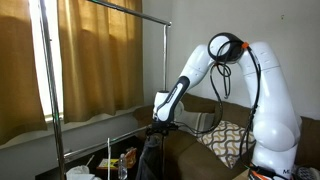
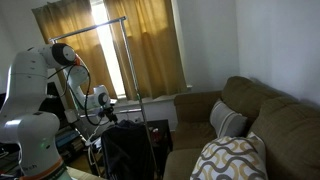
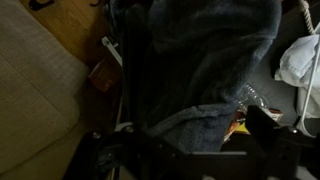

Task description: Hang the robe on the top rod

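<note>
My gripper grabs the robe (image 3: 190,60) by the fold at its far edge next, and the rest stays hanging free to drape over the top rod.
The robe (image 3: 190,60) is a dark charcoal cloth that fills the middle of the wrist view. It hangs down by the rack in both exterior views (image 1: 150,158) (image 2: 125,150). The top rod (image 1: 120,9) is a thin silver bar high above it, bare, and it also shows against the curtains (image 2: 90,29). My gripper (image 3: 185,140) is down at the robe, its dark fingers spread on either side of a fold of the fabric. It shows at the end of the white arm in both exterior views (image 1: 160,124) (image 2: 105,115).
A brown sofa (image 1: 215,118) with a patterned cushion (image 2: 235,160) stands beside the rack. Tan curtains (image 1: 100,60) hang behind it. A white bag (image 3: 300,55) and small clutter lie by the robe. The rack's vertical pole (image 1: 167,70) is close to my arm.
</note>
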`<state>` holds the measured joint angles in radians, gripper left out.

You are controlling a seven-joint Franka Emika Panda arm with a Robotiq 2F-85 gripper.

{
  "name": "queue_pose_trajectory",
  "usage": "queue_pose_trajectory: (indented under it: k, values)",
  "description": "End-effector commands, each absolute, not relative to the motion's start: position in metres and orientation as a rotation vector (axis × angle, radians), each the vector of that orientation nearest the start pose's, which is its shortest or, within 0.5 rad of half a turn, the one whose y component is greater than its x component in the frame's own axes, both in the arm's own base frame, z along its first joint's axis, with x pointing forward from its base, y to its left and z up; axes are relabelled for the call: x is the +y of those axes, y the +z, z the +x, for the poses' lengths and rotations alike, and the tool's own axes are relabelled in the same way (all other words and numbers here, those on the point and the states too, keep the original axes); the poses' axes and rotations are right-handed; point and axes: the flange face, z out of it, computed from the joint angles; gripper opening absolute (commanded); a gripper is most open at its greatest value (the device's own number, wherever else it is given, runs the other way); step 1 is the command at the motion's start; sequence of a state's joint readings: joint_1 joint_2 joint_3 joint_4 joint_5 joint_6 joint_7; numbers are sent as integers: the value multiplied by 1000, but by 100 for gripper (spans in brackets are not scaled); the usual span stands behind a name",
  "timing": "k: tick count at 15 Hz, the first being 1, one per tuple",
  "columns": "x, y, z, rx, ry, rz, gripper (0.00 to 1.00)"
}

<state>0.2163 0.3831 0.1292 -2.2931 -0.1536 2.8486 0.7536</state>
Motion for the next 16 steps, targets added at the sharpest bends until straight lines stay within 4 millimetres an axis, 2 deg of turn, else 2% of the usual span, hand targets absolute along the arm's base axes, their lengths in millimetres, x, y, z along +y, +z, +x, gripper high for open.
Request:
queue_pose_trajectory:
  k: [1,7,12,14,15,16]
  values:
    - [212,162,536,425,-254,-2983,100]
    - [238,120,567,417,-246,-2994,100]
    - [234,90,574,471,-206,-2999,98]
    - [229,84,575,488,-197,-2987,73]
    - [226,83,575,494,-197,-2984,70]
    - [222,85,574,499,-199,-2982,60]
